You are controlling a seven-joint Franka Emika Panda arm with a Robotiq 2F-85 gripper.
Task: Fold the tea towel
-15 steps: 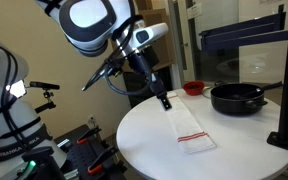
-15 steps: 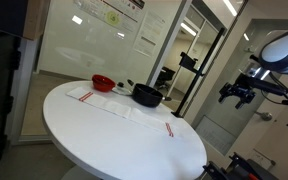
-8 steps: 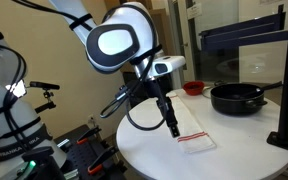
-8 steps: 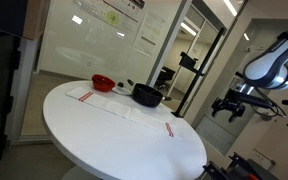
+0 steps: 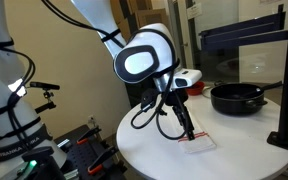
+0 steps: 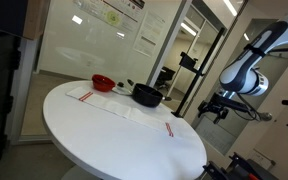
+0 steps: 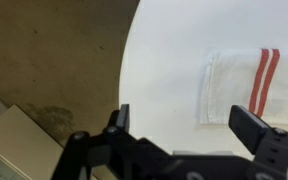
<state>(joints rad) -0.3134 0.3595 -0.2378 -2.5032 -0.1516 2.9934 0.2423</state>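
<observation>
I need to grab the tea towel with my gripper by the edge of its near red-striped end. The tea towel's far end stays flat, so the tea towel folds over itself.
The tea towel is white with red stripes at its ends. It lies flat on the round white table in both exterior views [image 5: 201, 143] [image 6: 124, 109]. In the wrist view one corner with two red stripes [image 7: 246, 88] shows at the right. My gripper [image 7: 189, 125] is open and empty. It hovers over the table edge, just beside the towel's end. In an exterior view the gripper [image 5: 188, 128] hangs above the towel's near end. In an exterior view it [image 6: 217, 108] is past the table's right rim.
A black pot [image 5: 234, 98] [image 6: 147, 96] and a red bowl [image 6: 102, 82] stand at the towel's far end. The round table [image 5: 149, 135] drops off to the floor at the left of the wrist view [image 7: 54, 70]. A black stand [image 5: 284, 100] rises at the table's right.
The arm has swung down and in towards the towel's near end. The gripper stays open and the towel has not moved.
</observation>
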